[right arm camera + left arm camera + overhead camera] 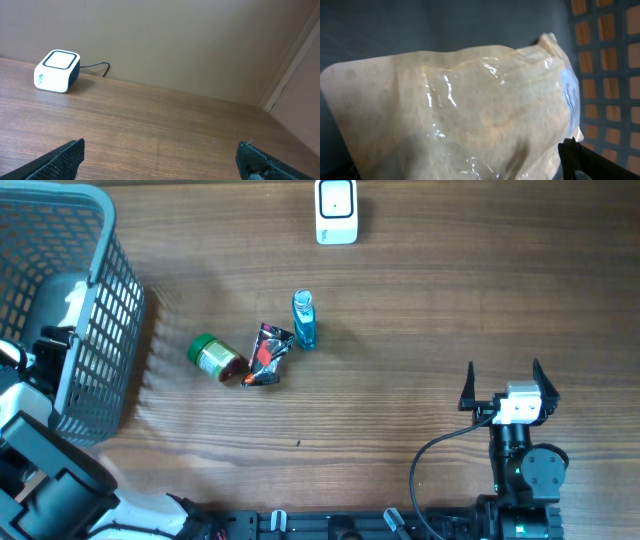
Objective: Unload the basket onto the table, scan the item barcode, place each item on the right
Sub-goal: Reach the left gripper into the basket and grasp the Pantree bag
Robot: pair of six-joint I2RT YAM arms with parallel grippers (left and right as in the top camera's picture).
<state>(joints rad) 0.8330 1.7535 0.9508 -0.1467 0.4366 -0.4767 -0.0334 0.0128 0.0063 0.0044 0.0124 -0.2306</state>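
The pale item should be pinched next by an edge of its wrap with my left gripper, so that its broad sides stay free to scan the barcode.
A pale item in shiny clear wrap [460,110] fills the left wrist view; it lies inside the grey mesh basket [100,350] and shows as a white patch [72,298] from overhead. My left gripper [50,345] reaches into the basket right over this item. Its jaws stand wide, with one black finger [575,157] beside the wrap's right edge and the other hidden. The white barcode scanner [336,210] sits at the table's far edge, also in the right wrist view [56,71]. My right gripper [504,370] hovers open over bare wood at the lower right [160,160], holding nothing.
On the table's middle left lie a green-lidded jar [215,358], a dark crumpled snack packet [268,355] and a small blue bottle [304,318]. A cable runs from the scanner to the back wall [97,67].
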